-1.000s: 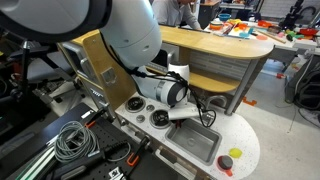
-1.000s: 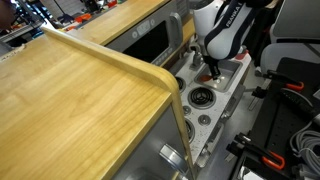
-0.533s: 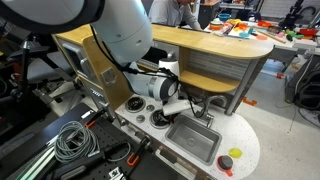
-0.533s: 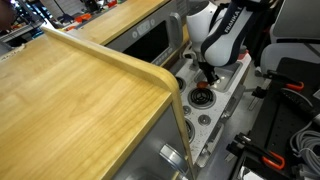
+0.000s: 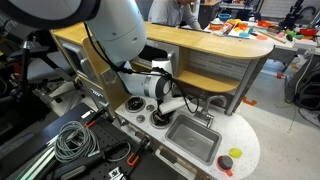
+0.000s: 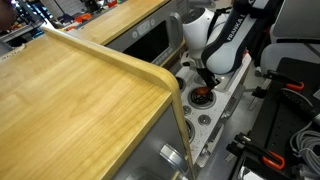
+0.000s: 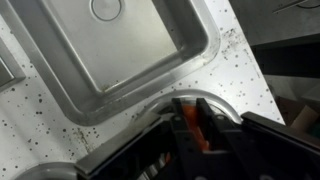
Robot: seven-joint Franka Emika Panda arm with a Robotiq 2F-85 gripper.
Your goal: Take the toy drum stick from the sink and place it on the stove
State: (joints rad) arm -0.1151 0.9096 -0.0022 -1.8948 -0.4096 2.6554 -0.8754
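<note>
The drum stick (image 7: 199, 132) in my fingers is low inside the round burner's ring (image 7: 226, 106) and would rest there if released, so my gripper is ready to open.
My gripper (image 7: 190, 128) is shut on the orange-red toy drum stick (image 7: 199, 132), which shows between the two dark fingers. It hangs just above a round stove burner (image 7: 225, 105) beside the grey sink (image 7: 110, 50). In both exterior views the gripper (image 5: 165, 106) (image 6: 207, 84) is low over the burners (image 5: 157, 118) (image 6: 202, 97), away from the sink basin (image 5: 193, 140). I cannot tell if the drum stick touches the burner. The drum stick itself shows below the gripper in the second exterior view.
The toy kitchen's white speckled counter (image 5: 240, 135) carries a red and a yellow piece (image 5: 230, 158) near its corner. A wooden shelf (image 6: 80, 90) rises behind the stove. Coiled cables (image 5: 70, 140) lie on a black table beside the unit.
My gripper has moved from beside the sink across to above the stove burners, still shut on the drum stick.
</note>
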